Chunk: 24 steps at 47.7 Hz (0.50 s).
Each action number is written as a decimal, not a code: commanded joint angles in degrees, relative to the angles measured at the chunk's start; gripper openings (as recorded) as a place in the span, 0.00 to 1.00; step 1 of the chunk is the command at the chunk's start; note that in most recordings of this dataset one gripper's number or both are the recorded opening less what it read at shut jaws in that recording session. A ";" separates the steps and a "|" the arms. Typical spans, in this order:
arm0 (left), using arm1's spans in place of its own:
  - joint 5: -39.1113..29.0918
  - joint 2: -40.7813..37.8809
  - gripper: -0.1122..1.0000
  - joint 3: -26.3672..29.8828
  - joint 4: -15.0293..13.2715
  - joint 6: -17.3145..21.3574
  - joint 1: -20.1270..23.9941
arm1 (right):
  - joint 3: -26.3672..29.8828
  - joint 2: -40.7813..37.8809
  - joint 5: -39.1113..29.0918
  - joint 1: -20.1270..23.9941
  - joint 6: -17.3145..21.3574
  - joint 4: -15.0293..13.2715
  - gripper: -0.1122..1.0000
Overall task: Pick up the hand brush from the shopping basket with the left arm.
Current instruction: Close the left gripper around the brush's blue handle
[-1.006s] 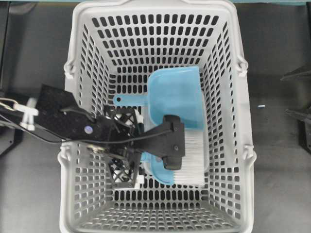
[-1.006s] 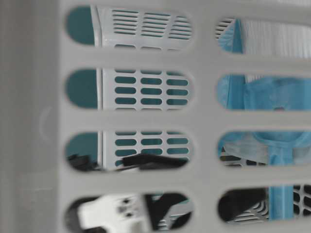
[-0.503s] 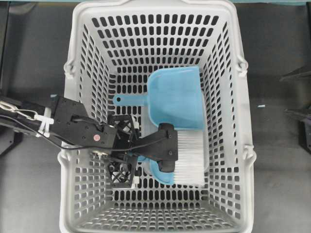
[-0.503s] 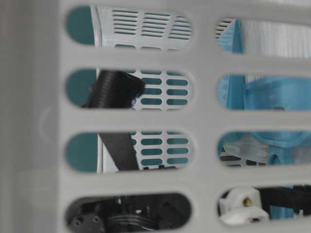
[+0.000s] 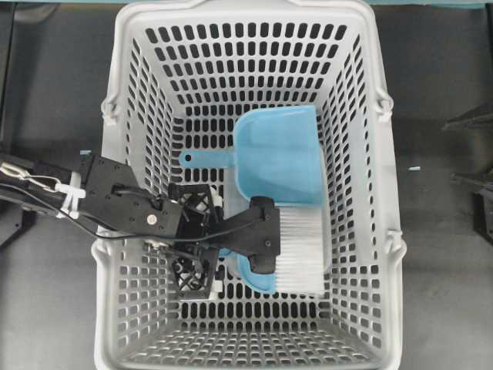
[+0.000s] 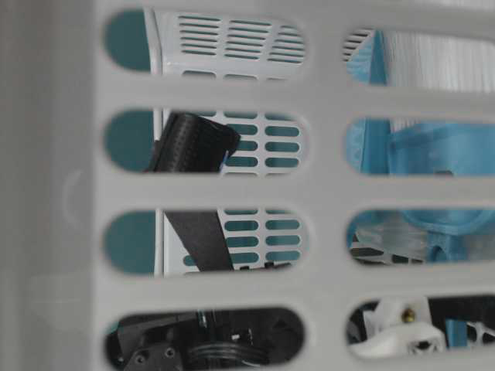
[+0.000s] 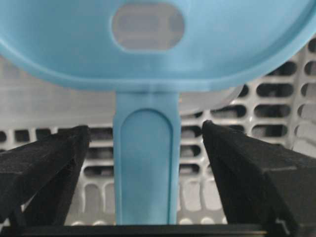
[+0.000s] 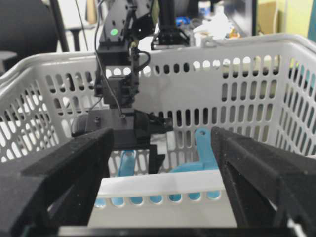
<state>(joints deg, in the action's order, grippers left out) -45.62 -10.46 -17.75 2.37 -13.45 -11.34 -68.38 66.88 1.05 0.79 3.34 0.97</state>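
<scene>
The brush's thin handle (image 7: 145, 163) is between my left gripper's fingers in the left wrist view, so I should close my left gripper, which would catch the brush.
The hand brush (image 5: 300, 250) lies in the shopping basket (image 5: 115, 69), white bristles to the right, light-blue body (image 5: 258, 279) partly under my left arm's camera block. My left gripper (image 5: 218, 245) reaches over the left wall, down near the floor. In the left wrist view the brush's thin handle (image 7: 145, 163) stands between the open fingers (image 7: 47, 168), with a gap on each side, and the brush body (image 7: 148, 39) fills the top. My right gripper (image 8: 160, 187) is open and empty outside the basket.
A light-blue dustpan (image 5: 277, 150) lies just behind the brush, its handle (image 5: 204, 159) pointing left. The basket's slotted walls (image 8: 197, 89) surround the left gripper. The table-level view shows the black arm (image 6: 189, 143) through the slots.
My left arm has drawn back a little to the left and come lower in the basket, with its fingers either side of the brush handle. The brush and dustpan have not moved.
</scene>
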 commanded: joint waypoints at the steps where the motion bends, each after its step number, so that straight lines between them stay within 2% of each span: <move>1: 0.70 0.18 0.88 0.62 0.18 -0.09 -0.09 | 0.26 -0.35 0.26 0.09 0.09 0.18 0.78; 4: 0.70 0.18 0.83 0.70 0.18 0.09 -0.18 | 0.26 -0.35 0.26 0.09 0.09 0.18 0.78; 7: 0.70 0.18 0.72 0.70 0.09 0.09 -0.44 | 0.09 -0.35 0.26 0.09 0.09 0.18 0.78; 14: 0.62 0.26 0.33 0.79 0.18 0.26 -0.97 | 0.00 -0.35 0.26 0.09 0.09 0.26 0.78; 24: 0.62 0.44 0.32 0.79 0.18 0.35 -0.97 | -0.09 -0.35 0.26 0.09 0.09 0.18 0.78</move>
<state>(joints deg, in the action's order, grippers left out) -45.18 -10.55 -17.75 2.37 -13.18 -12.13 -68.82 66.88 1.05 0.79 3.34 0.97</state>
